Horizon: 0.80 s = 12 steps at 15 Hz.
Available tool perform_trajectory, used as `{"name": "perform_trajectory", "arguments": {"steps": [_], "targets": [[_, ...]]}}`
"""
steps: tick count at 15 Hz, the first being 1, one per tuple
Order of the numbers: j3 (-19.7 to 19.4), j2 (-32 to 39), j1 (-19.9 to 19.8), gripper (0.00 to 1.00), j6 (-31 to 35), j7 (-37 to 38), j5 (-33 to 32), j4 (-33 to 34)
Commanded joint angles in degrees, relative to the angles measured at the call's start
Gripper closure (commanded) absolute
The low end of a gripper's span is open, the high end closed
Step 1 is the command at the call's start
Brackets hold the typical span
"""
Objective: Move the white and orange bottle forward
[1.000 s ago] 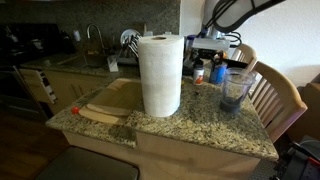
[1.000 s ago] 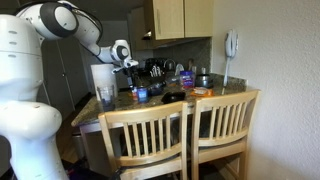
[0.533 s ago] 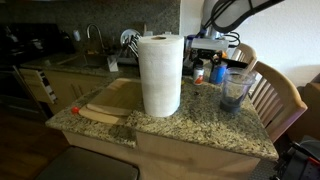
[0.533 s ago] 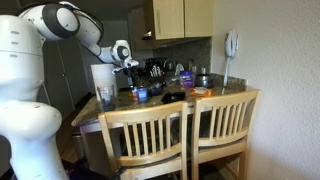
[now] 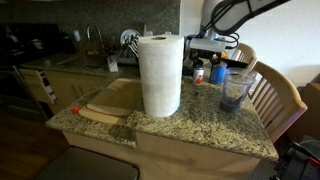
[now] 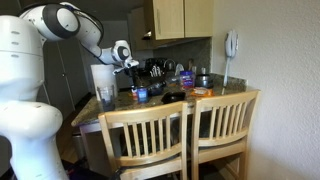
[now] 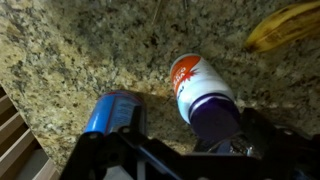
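The bottle's dark purple cap [image 5: 199,63] is between my open fingers and the blue can is outside them, so my gripper should close on the bottle.
The white and orange bottle [image 7: 196,85] has a dark purple cap and stands on the granite countertop [image 7: 80,50]. In the wrist view it sits between my gripper's fingers [image 7: 186,138], closer to the right finger. The fingers are spread wide and do not clasp it. A blue cylindrical can [image 7: 112,110] stands just beside the left finger. In an exterior view my gripper [image 5: 206,50] hangs over the bottle [image 5: 199,73] and the can [image 5: 217,72] at the far side of the counter. It also shows in an exterior view [image 6: 132,68].
A tall paper towel roll [image 5: 160,75] stands mid-counter. A dark see-through tumbler [image 5: 235,91] is near the can. A banana [image 7: 283,26] lies beyond the bottle. A wooden board [image 5: 105,112] lies at the counter's near edge. Wooden chairs [image 6: 190,130] line one side.
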Motion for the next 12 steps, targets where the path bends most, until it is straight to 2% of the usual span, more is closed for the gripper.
{"name": "perform_trajectory", "arguments": {"steps": [1,3,4,9,10,12], "targets": [[-0.74,0.0,0.68,0.0,-0.14,-0.17,0.23,0.14],[-0.46,1.58,0.33,0.0,-2.66,-1.83,2.19,1.48],[-0.71,0.1,0.7,0.0,-0.86,-0.51,0.92,0.14],[-0.7,0.15,0.78,0.0,-0.94,-0.49,0.95,0.13],[-0.63,0.24,0.76,0.25,-0.9,-0.79,1.16,0.1],[-0.63,0.2,0.74,0.33,-0.76,-0.99,1.23,0.04]]}}
